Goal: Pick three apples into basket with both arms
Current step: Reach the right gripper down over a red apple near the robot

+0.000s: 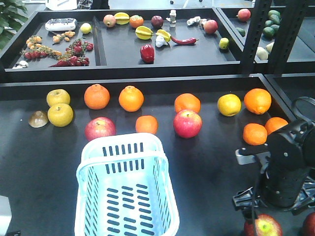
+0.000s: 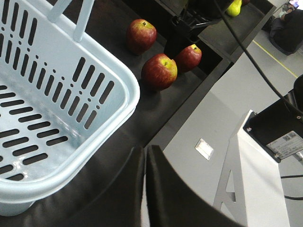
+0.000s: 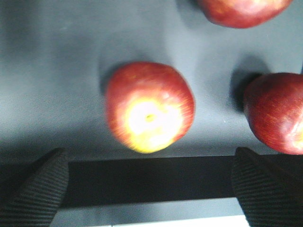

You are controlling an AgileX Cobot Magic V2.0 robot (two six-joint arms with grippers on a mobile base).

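Observation:
The right gripper grabs a dark red apple by its round sides around the pale stem end next, to put it into the basket (image 1: 127, 147).
Three dark red apples lie near the table's front right edge. In the right wrist view one apple (image 3: 149, 106) sits just ahead of my open right gripper (image 3: 151, 189), a second (image 3: 277, 111) to its right, a third (image 3: 241, 9) at the top. The left wrist view shows all three apples (image 2: 160, 71) (image 2: 141, 35) (image 2: 188, 57) beyond the basket's corner. Two of them (image 1: 266, 227) (image 1: 310, 223) peek out below the right arm (image 1: 285, 167). The pale blue basket (image 1: 127, 147) stands empty at front centre. My left gripper (image 2: 145, 156) is shut and empty, beside the basket rim (image 2: 118, 113).
Oranges (image 1: 131, 98), two pinkish-red apples (image 1: 187, 123) (image 1: 100, 129) and yellow fruits (image 1: 59, 114) are spread across the table behind the basket. Trays of mixed produce (image 1: 147, 53) fill the back. The table's front edge (image 2: 189, 106) drops to grey floor.

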